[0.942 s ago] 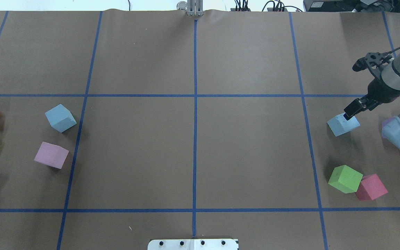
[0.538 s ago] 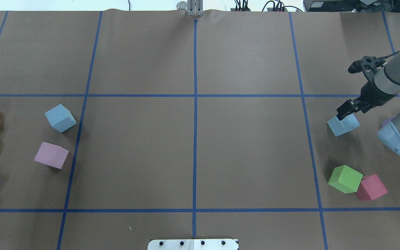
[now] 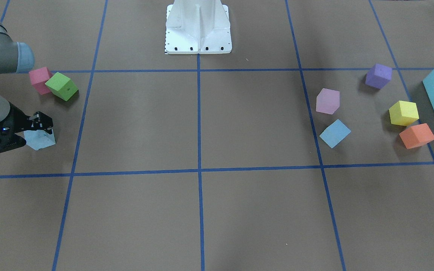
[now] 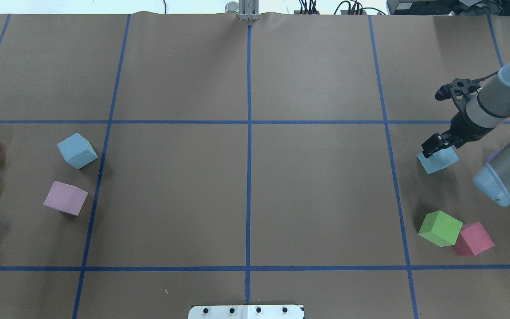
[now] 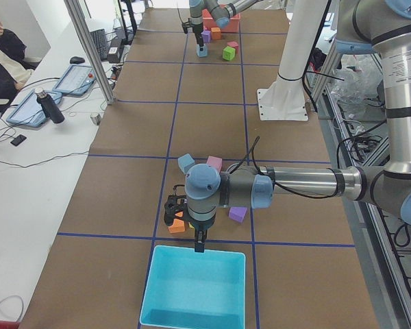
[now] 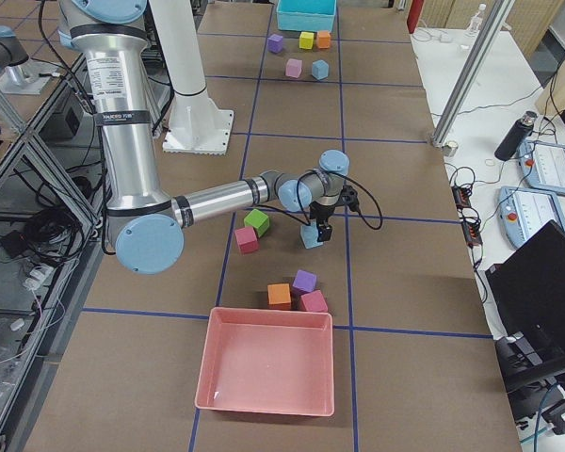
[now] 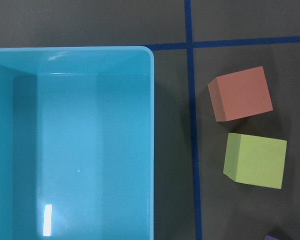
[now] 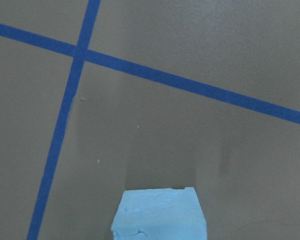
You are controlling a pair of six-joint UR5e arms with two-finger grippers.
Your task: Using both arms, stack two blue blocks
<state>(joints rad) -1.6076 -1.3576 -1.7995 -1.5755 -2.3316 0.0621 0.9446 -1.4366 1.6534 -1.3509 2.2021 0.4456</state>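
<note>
I need to grab the light blue block by its two opposite sides next with my right gripper. Then the two blue blocks can be stacked.
One sky-blue block [image 4: 438, 161] lies on the table at the right; it also shows in the front view [image 3: 40, 140] and at the bottom of the right wrist view [image 8: 160, 216]. My right gripper [image 4: 433, 146] hangs just over its far left edge, jaws apart and empty. The other blue block [image 4: 77, 150] lies at the left, near a lilac cube [image 4: 65, 198]. My left gripper [image 5: 199, 244] shows only in the exterior left view, pointing down over the rim of the turquoise box [image 5: 198, 253]; I cannot tell whether it is open or shut.
A green cube [image 4: 440, 228] and a pink-red cube [image 4: 473, 239] touch, near the right block. A pink tray [image 6: 268, 315] with purple and orange cubes beside it lies at the right end. Orange [image 7: 240, 93] and yellow-green [image 7: 254, 160] cubes lie beside the turquoise box.
My right gripper has moved down toward the top of the right blue block. The block has stayed in place. Nothing on the left has moved.
</note>
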